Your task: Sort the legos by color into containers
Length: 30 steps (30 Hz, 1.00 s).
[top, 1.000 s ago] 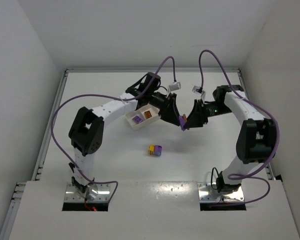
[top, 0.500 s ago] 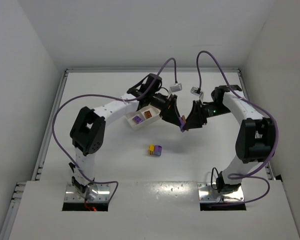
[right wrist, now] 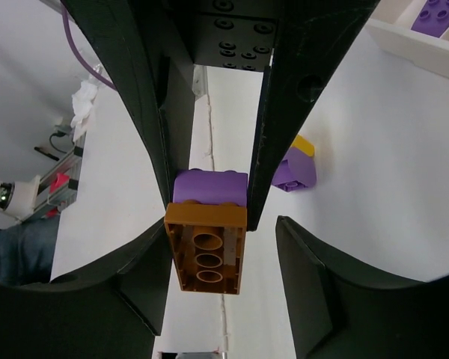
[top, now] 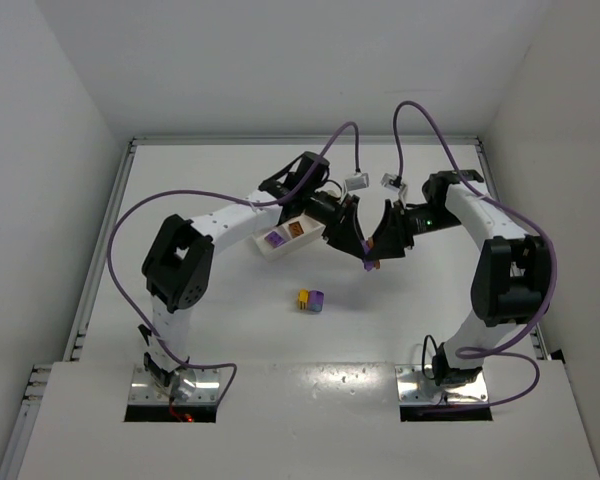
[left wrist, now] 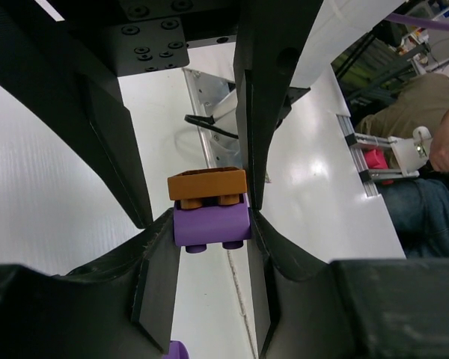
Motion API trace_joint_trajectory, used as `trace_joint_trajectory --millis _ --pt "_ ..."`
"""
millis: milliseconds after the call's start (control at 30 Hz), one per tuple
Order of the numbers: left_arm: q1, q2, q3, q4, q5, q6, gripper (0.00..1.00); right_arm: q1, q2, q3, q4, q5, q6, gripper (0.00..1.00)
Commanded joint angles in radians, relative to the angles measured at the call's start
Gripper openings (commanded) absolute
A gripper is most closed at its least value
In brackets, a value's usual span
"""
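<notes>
My right gripper closes on the orange lego next, since its fingers are on either side of the orange lego (right wrist: 207, 245).
A purple lego (left wrist: 209, 224) with an orange lego (left wrist: 208, 185) stuck to it hangs above the table between the two arms (top: 368, 262). My left gripper (left wrist: 209, 226) is shut on the purple lego, one finger on each side. My right gripper (right wrist: 221, 258) stands open around the orange lego (right wrist: 206, 247), with a gap at its right finger (right wrist: 322, 284). The containers, one white tray (top: 264, 245), hold a purple lego (top: 275, 240) and an orange lego (top: 295, 230) in separate compartments. A yellow and purple stack (top: 311, 300) sits on the table.
The tray's corner (right wrist: 404, 41) shows at the top right of the right wrist view, and the yellow and purple stack (right wrist: 295, 168) lies to the right of the held pair there. Purple cables loop over both arms. Walls close the table on three sides.
My left gripper has shut on the purple lego. My right gripper, shut on the orange lego before, has opened. Both grippers shifted slightly towards the near side.
</notes>
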Motion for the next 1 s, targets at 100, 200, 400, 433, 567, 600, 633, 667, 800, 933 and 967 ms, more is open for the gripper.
trace_joint_trajectory --millis 100,200,400,433,567,600,633,667,800,933,967 --pt "-0.013 -0.005 -0.010 0.041 0.031 0.027 0.18 0.000 -0.016 0.030 -0.035 -0.070 -0.038 0.56" --pt "-0.013 -0.014 -0.021 0.041 0.031 0.036 0.18 -0.010 -0.016 0.030 -0.035 -0.070 -0.038 0.55" --pt "-0.013 -0.034 -0.061 0.041 0.022 0.056 0.17 -0.010 -0.036 0.021 -0.035 -0.061 -0.038 0.53" --pt "-0.013 -0.034 -0.061 0.041 0.022 0.056 0.17 -0.010 -0.036 0.021 -0.035 -0.061 -0.038 0.53" --pt "-0.003 -0.043 -0.070 0.041 0.022 0.065 0.17 -0.010 -0.045 0.012 -0.035 -0.051 -0.038 0.52" --pt "-0.003 -0.043 -0.070 0.041 0.022 0.065 0.17 -0.010 -0.045 0.012 -0.035 -0.051 -0.038 0.50" --pt "-0.003 -0.043 -0.070 0.041 0.022 0.065 0.17 -0.010 -0.045 0.012 -0.035 -0.051 -0.038 0.49" --pt "-0.003 -0.043 -0.070 0.032 0.022 0.065 0.17 -0.010 -0.045 0.012 -0.035 -0.051 -0.038 0.49" --pt "-0.003 -0.053 -0.070 0.032 0.022 0.065 0.17 -0.010 -0.045 0.012 -0.035 -0.042 -0.038 0.48" --pt "0.006 -0.053 -0.070 0.032 0.022 0.065 0.17 -0.010 -0.045 0.002 -0.035 -0.042 -0.038 0.39" --pt "0.006 -0.053 -0.070 0.032 0.022 0.065 0.17 -0.010 -0.045 0.002 -0.035 -0.042 -0.038 0.36"
